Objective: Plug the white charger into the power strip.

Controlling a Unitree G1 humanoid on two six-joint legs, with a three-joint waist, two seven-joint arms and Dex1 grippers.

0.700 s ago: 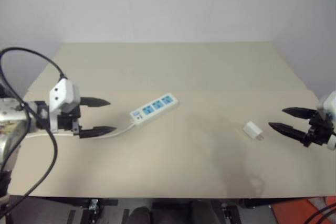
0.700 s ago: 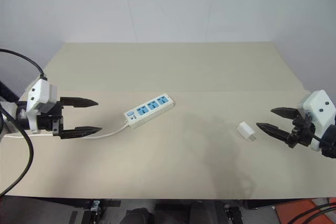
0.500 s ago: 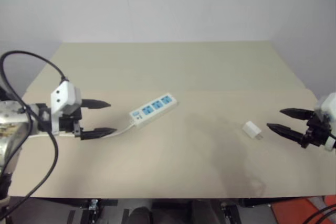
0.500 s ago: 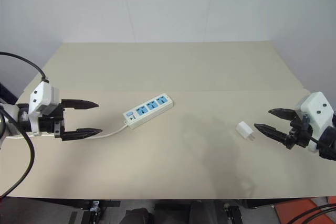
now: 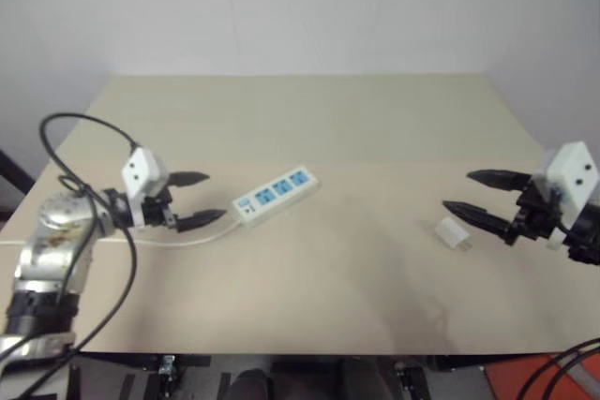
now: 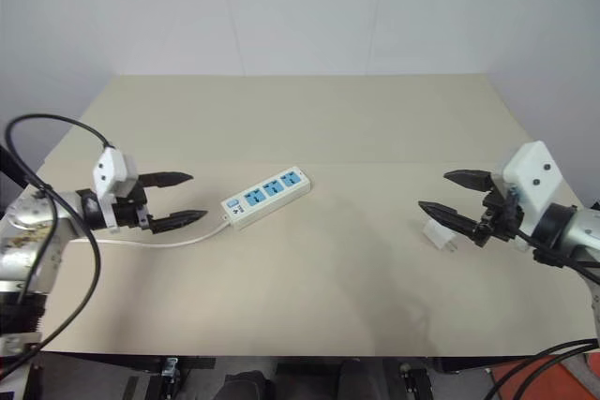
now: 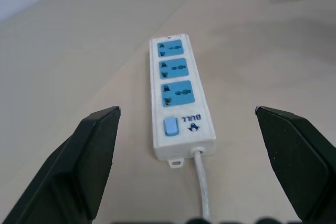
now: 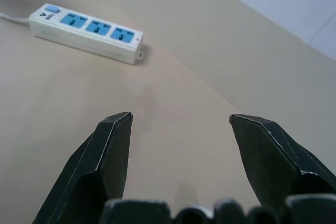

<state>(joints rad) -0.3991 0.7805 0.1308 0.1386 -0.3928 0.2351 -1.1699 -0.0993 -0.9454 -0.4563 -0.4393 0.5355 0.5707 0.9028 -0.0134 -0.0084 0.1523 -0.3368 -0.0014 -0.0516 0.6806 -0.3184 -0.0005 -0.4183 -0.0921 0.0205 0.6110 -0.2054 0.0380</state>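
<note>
The power strip (image 7: 177,85) is long but narrow across, so my left gripper next grabs the power strip's long sides at its switch end (image 7: 184,139).
The power strip (image 5: 274,194) is a white bar with three blue sockets, lying slantwise left of the table's middle, its switch end and cord (image 5: 183,237) toward my left gripper. My left gripper (image 5: 214,197) is open, level and aimed at that switch end from a short way off; the left wrist view shows the power strip (image 7: 178,95) between its spread fingers. The white charger (image 5: 453,232) lies on the table at the right. My right gripper (image 5: 457,190) is open and well above it, the lower fingertip reaching past the white charger (image 6: 439,235).
The beige table (image 5: 309,119) runs back to a pale wall. A black cable (image 5: 66,138) loops over my left arm. The thin white cord trails left off the table's side.
My left gripper has moved right, closer to the power strip's switch end. My right gripper has moved left and now reaches over the charger. Both remain open.
</note>
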